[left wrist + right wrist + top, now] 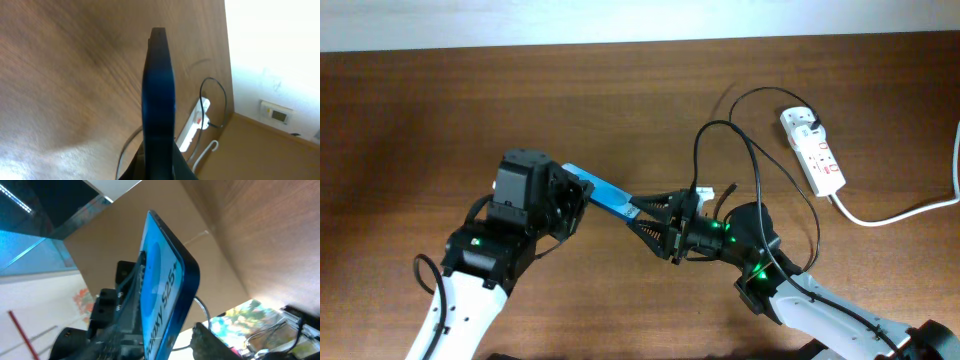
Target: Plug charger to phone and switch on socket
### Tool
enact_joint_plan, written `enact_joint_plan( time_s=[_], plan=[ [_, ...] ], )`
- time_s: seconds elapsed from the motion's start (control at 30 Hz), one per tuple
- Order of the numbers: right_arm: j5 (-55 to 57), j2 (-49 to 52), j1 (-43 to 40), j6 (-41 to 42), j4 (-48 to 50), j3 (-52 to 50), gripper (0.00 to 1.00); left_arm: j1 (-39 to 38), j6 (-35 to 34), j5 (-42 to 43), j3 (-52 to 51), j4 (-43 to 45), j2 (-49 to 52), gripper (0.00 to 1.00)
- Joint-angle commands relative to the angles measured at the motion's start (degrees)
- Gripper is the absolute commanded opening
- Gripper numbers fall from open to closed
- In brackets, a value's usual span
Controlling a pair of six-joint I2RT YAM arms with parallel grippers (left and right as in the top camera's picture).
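Note:
The right gripper should move away from the phone's lettered end [625, 208] next. That leaves the phone in my left gripper and frees the right one to reach for the black cable [757, 170].
The phone [600, 192] is held above the table between both arms, blue screen up in the overhead view. My left gripper [578, 196] is shut on its left end; the left wrist view shows the phone [159, 100] edge-on between the jaws of that gripper [159, 172]. My right gripper [638, 212] straddles the phone's right end with its jaws spread. In the right wrist view the phone [165, 280] stands inside that gripper [167, 345], with a gap to the right finger [215, 342]. The charger [757, 170] loops from the socket [813, 152] toward the right gripper; its tip is hidden.
The socket's thick white cord [900, 212] runs off the right edge of the table. The socket [192, 125] and the black cable [202, 95] also lie beyond the phone in the left wrist view. The right arm's black wires arch above its wrist [720, 225].

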Motion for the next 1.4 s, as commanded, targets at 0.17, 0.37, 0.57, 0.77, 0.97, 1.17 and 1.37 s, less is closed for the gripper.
enact_joint_plan(
  time_s=[0.17, 0.37, 0.57, 0.77, 0.97, 1.17, 1.37],
  plan=[
    [14.43, -0.81, 0.22, -57.66, -13.11, 0.59, 0.68, 7.04, 37.48, -2.95, 0.26, -1.75, -0.17, 0.00],
    [18.99, -0.81, -9.49, -69.83, -39.74, 9.62, 0.66, 6.99, 39.63, -2.95, 0.26, -4.46, -0.17, 0.00],
    [38.25, 0.44, -14.93, -72.06, -68.19, 22.91, 0.63, 6.99, 39.63, -0.98, 0.26, -4.37, -0.17, 0.00],
    [35.91, 14.05, -20.70, -70.20, -65.88, 22.95, 0.52, 6.99, 39.63, 1.60, 0.26, -4.37, -0.17, 0.00],
    [31.41, 21.97, -21.07, -68.00, -62.69, 23.10, 0.37, 6.99, 39.60, 1.38, 0.26, -4.35, -0.17, 0.00],
    [33.90, 23.76, -21.09, -68.06, -62.05, 23.08, 0.21, 6.99, 39.63, 1.40, 0.26, -4.39, -0.17, 0.00],
    [30.82, 26.03, -21.16, -71.91, -61.07, 23.32, 0.04, 7.02, 39.63, 4.15, 0.26, -4.13, -0.17, 0.00]
  ],
)
